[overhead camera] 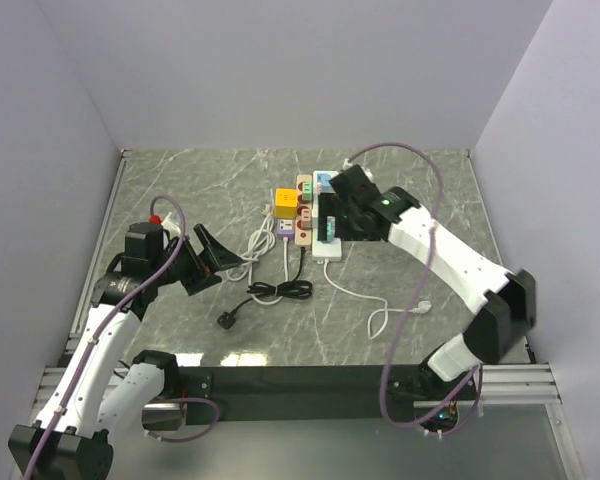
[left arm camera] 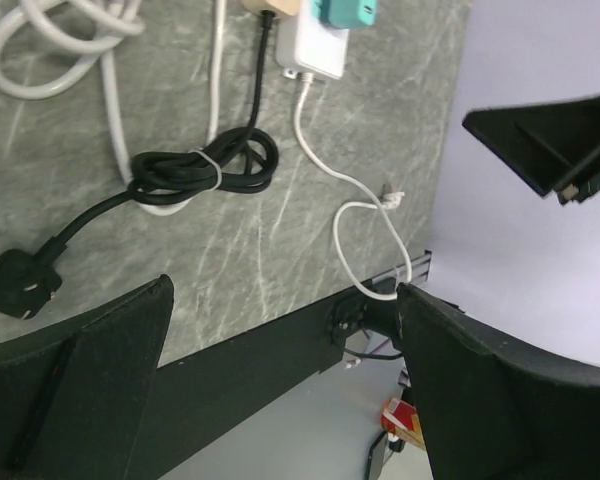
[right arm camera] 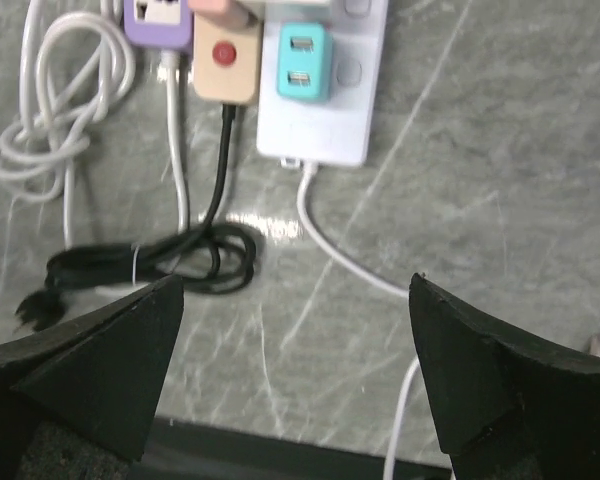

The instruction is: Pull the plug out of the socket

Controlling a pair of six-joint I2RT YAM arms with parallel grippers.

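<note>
My right gripper needs to grab the teal plug-in adapter [overhead camera: 330, 229] [right arm camera: 303, 62] across its opposite long sides next, and then it can pull it straight off the white power strip's socket.
A teal plug-in adapter [right arm camera: 303, 62] sits in the white power strip [right arm camera: 325, 125]; it also shows in the top view [overhead camera: 323, 181] and at the top edge of the left wrist view [left arm camera: 345, 12]. My right gripper [overhead camera: 329, 216] hangs above the near end of the white strip [overhead camera: 327, 247], open and empty, its jaws wide apart [right arm camera: 295, 290]. My left gripper [overhead camera: 208, 262] is open and empty, off to the left above the table, tilted toward the table's front edge [left arm camera: 285, 290].
A tan strip [overhead camera: 303, 210] with a red switch [right arm camera: 224, 53], a yellow cube plug [overhead camera: 285, 198] and a purple adapter [right arm camera: 158, 20] lie left of the white strip. A coiled black cable [right arm camera: 185, 258] with a loose black plug [left arm camera: 20, 283] and white cables [right arm camera: 55, 110] trail toward the front.
</note>
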